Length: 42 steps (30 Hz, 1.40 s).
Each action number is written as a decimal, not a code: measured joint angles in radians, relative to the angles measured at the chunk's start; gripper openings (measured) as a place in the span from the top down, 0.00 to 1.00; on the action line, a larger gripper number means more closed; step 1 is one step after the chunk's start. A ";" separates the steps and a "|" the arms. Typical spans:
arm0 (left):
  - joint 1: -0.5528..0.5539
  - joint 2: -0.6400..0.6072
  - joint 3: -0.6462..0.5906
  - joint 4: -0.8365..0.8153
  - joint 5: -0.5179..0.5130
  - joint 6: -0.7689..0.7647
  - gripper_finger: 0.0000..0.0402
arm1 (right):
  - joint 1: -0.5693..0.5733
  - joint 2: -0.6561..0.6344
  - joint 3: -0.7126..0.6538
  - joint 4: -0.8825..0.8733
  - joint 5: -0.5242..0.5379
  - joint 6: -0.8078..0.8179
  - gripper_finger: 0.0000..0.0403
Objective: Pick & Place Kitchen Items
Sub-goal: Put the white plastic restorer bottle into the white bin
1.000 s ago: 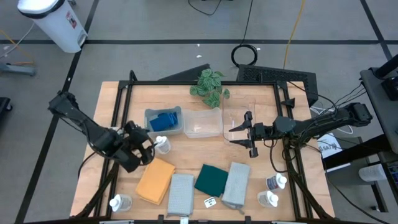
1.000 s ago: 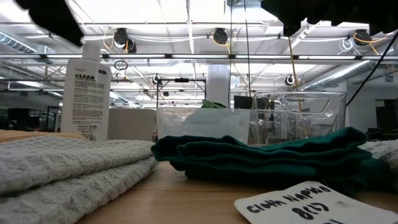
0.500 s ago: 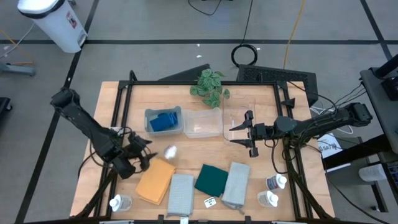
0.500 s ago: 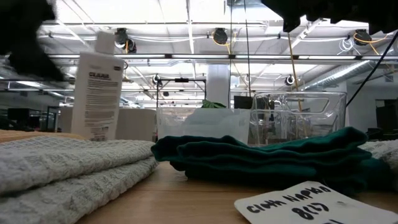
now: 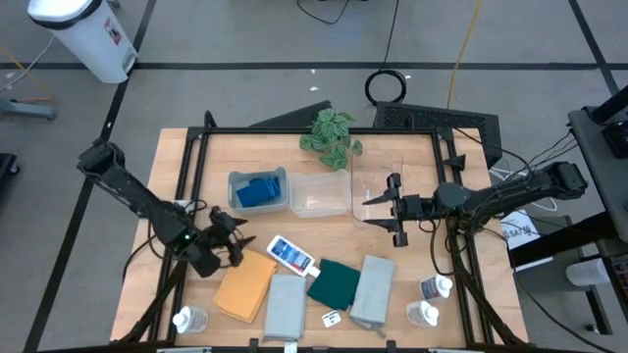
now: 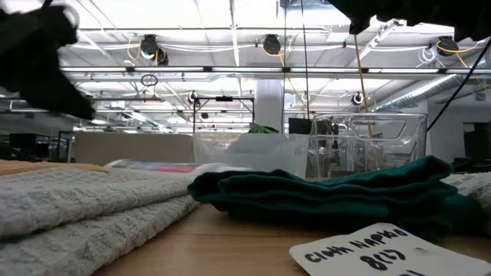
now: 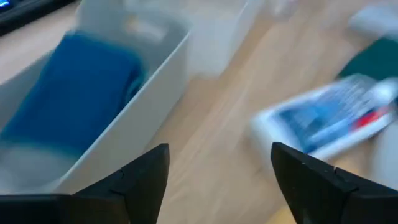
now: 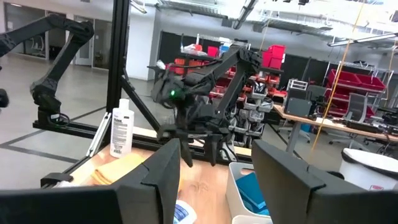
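I will pick and place the white squeeze bottle (image 5: pixel 291 255) next, so my left gripper will grab it by its base end (image 5: pixel 277 245).
My left gripper (image 5: pixel 238 238) is open and empty, low over the table's left half; its fingers also show in its wrist view (image 7: pixel 217 171). A white squeeze bottle (image 5: pixel 291 255) lies on its side just right of it, between the orange cloth (image 5: pixel 245 284) and the dark green cloth (image 5: pixel 334 282); it shows blurred in the left wrist view (image 7: pixel 336 118). Blue cloths (image 5: pixel 258 191) lie in the left clear bin. My right gripper (image 5: pixel 365 213) is open and empty over the right clear bin (image 5: pixel 378 186).
Two grey cloths (image 5: pixel 285 304) (image 5: pixel 373 289) lie at the near edge, with a label card (image 5: pixel 333 319) between them. One bottle (image 5: pixel 189 319) stands at the near left and two (image 5: pixel 432 299) at the near right. The middle bin (image 5: pixel 319 194) and a plant (image 5: pixel 329 137) are farther back.
The white bottle, which stood upright beside my left gripper, has tipped over toward the table's right and near side. It now lies on its side beside the green cloth. My left gripper has come down closer to the table.
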<state>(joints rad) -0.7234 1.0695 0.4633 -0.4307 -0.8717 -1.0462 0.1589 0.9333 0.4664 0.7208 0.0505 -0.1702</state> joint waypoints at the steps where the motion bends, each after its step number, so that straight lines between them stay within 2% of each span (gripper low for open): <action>1: 0.021 -0.003 0.006 0.055 0.003 0.045 0.29 | 0.000 0.000 0.000 0.003 0.000 0.000 0.58; 3: 0.073 -0.004 0.019 0.161 0.066 0.165 0.28 | 0.000 0.000 0.000 0.008 0.000 0.000 0.58; 5: 0.138 0.004 0.043 0.266 0.178 0.300 0.26 | 0.000 0.000 0.000 0.008 0.000 0.000 0.58; 8: 0.236 0.087 0.113 0.338 0.330 0.481 0.24 | 0.000 0.000 0.000 0.006 0.000 0.000 0.58; 13: 0.309 0.289 0.257 0.305 0.553 0.793 0.23 | 0.000 0.000 0.000 -0.014 0.000 0.009 0.58; 17: 0.346 0.462 0.392 0.159 0.647 0.917 0.23 | 0.000 0.000 0.000 -0.030 0.000 0.017 0.58; 22: 0.373 0.616 0.554 -0.106 0.669 0.937 0.23 | 0.000 0.000 0.000 -0.049 0.000 0.050 0.58; 25: 0.368 0.678 0.619 -0.193 0.649 0.949 0.23 | 0.000 0.000 0.000 -0.050 0.000 0.053 0.58; 30: 0.359 0.731 0.644 -0.193 0.635 1.018 0.23 | 0.000 0.000 0.000 -0.052 0.000 0.054 0.58; 36: 0.373 0.777 0.644 -0.191 0.594 1.028 0.23 | 0.000 0.000 0.000 -0.052 0.000 0.054 0.58; 42: 0.394 0.805 0.642 -0.140 0.604 1.032 0.23 | 0.000 0.000 0.000 -0.049 0.000 0.052 0.58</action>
<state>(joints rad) -0.3294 1.8742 1.1055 -0.5703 -0.2680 -0.0141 0.1589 0.9337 0.4664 0.6717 0.0505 -0.1177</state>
